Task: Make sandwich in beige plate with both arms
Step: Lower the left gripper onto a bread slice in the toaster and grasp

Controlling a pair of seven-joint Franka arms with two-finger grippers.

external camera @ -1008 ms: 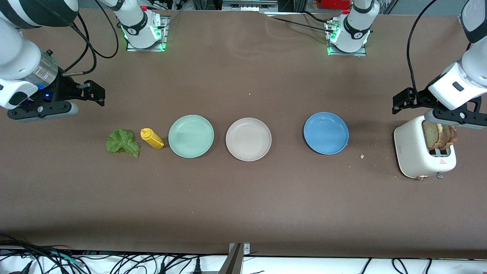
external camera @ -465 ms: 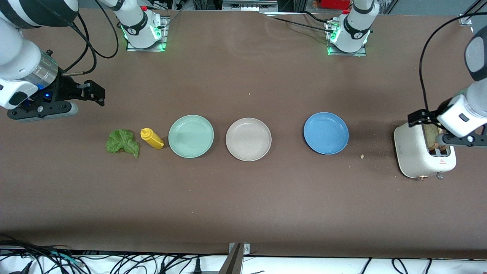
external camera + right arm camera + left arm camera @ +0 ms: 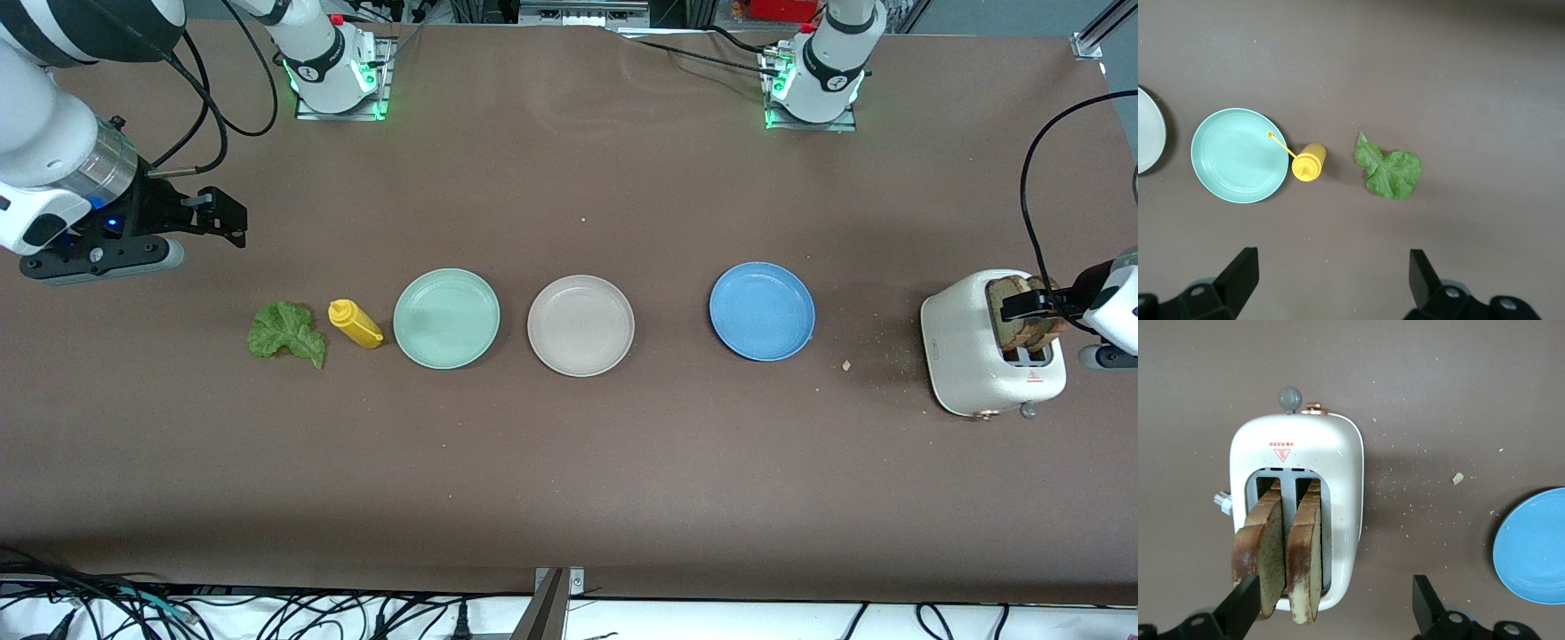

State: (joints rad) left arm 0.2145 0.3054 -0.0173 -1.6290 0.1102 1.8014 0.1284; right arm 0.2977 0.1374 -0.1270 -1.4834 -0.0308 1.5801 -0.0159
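Next, my left gripper grabs a bread slice by its crust end outside the slot (image 3: 1005,303) to start the sandwich on the beige plate (image 3: 581,325).
Two brown bread slices (image 3: 1021,327) stand upright in the slots of a white toaster (image 3: 962,351) at the left arm's end of the table; they also show in the left wrist view (image 3: 1281,553). My left gripper (image 3: 1333,608) is open over the toaster (image 3: 1338,453), one finger (image 3: 1239,608) beside the outer slice; in the front view it (image 3: 1101,354) is at the frame's edge. The green lettuce leaf (image 3: 284,331) lies near the right arm's end and shows in the right wrist view (image 3: 1390,170). The beige plate (image 3: 581,325) is empty at mid-table. My right gripper (image 3: 98,260) hangs open (image 3: 1331,277) and empty, waiting above the table near the lettuce.
A yellow squeeze bottle (image 3: 356,324) lies between the lettuce and an empty mint green plate (image 3: 446,318). An empty blue plate (image 3: 762,311) sits between the beige plate and the toaster. Crumbs (image 3: 846,364) lie by the toaster.
My left gripper has moved across the toaster toward the left arm's end of the table, partly covering the bread in the front view. The right arm has not moved.
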